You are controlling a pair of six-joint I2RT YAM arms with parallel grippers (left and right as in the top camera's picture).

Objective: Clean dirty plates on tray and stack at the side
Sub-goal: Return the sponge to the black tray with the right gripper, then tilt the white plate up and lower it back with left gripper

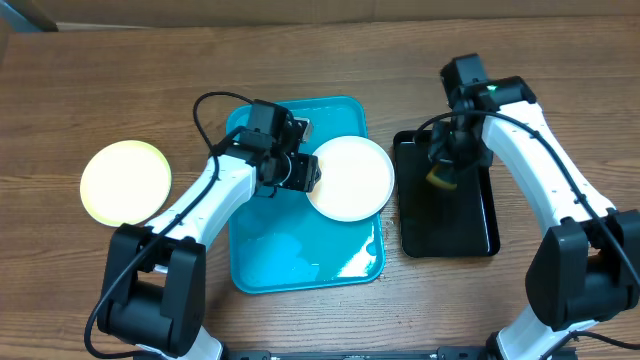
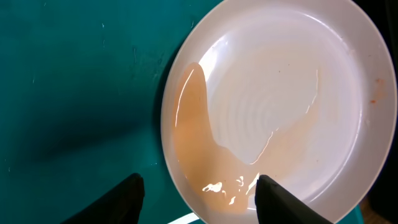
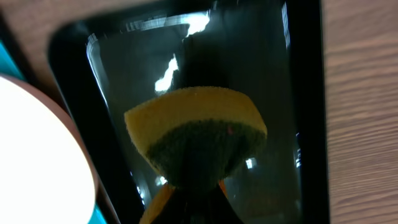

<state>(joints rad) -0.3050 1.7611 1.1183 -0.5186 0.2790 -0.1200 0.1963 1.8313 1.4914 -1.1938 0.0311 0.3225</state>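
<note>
The white plate's rim [image 1: 311, 183] will be gripped by my left gripper next, opposite the sponge side, so that it can tip off the wet film and clean the plate's top side.
A white plate [image 1: 352, 178] lies on the turquoise tray [image 1: 290, 260], overlapping its right rim. In the left wrist view the plate [image 2: 286, 93] carries a thin orange-brown wet film and small orange specks at its right edge. My left gripper [image 1: 308, 172] is open and straddles the plate's left rim [image 2: 199, 196], one finger over the tray [image 2: 74, 81] and one over the plate. A pale yellow-green plate [image 1: 125, 182] sits on the table at the far left. A third plate is not visible. My right gripper [image 1: 441, 175] is shut on a yellow-and-green sponge [image 3: 196, 130].
A glossy black tray [image 1: 450, 225] lies right of the turquoise tray; the sponge hangs over it [image 3: 292, 93]. The white plate's edge [image 3: 37, 155] shows at the left of the right wrist view. Wet patches shine on the turquoise tray's near part.
</note>
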